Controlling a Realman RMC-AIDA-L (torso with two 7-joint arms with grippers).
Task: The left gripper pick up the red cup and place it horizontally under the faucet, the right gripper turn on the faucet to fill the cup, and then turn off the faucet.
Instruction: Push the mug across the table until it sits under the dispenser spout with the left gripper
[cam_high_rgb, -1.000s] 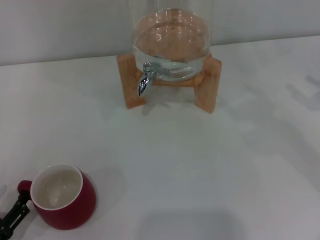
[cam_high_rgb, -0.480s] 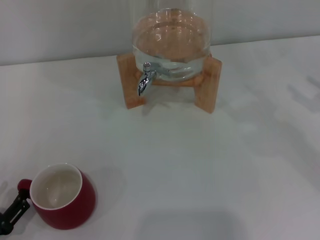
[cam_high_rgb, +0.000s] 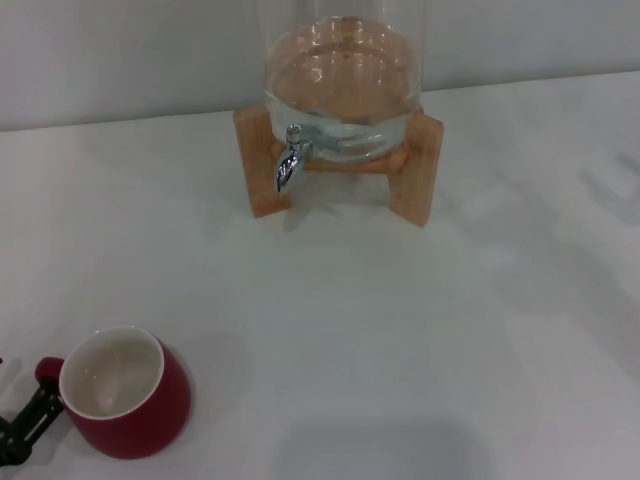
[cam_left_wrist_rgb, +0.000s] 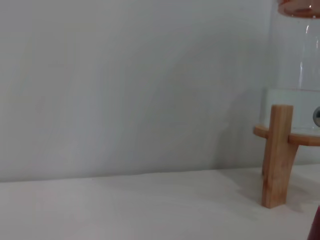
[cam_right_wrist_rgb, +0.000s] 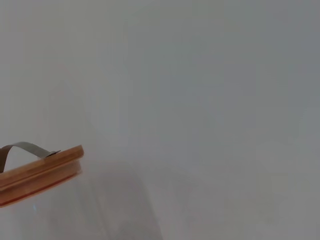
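The red cup's small handle is beside my left gripper's fingers in the head view, so I need to close the gripper on the handle.
The red cup (cam_high_rgb: 125, 393) stands upright on the white table (cam_high_rgb: 360, 320) at the near left, its white inside showing and its small handle pointing left. My left gripper (cam_high_rgb: 27, 421) shows only as a black piece at the frame's lower left edge, right at the handle. A sliver of the cup shows in the left wrist view (cam_left_wrist_rgb: 316, 229). The chrome faucet (cam_high_rgb: 290, 160) points down from the glass jar (cam_high_rgb: 343, 80) on the wooden stand (cam_high_rgb: 262, 165) at the back centre, far from the cup. The right gripper is out of view.
The jar holds water in its lower part. The left wrist view shows one stand leg (cam_left_wrist_rgb: 277, 155) and the grey wall. The right wrist view shows the jar's wooden lid (cam_right_wrist_rgb: 42, 172) from high up. Open table lies between cup and stand.
The left gripper has slid slightly toward the back, at the cup's handle. The cup has shifted a touch to the left. The jar and faucet have not moved.
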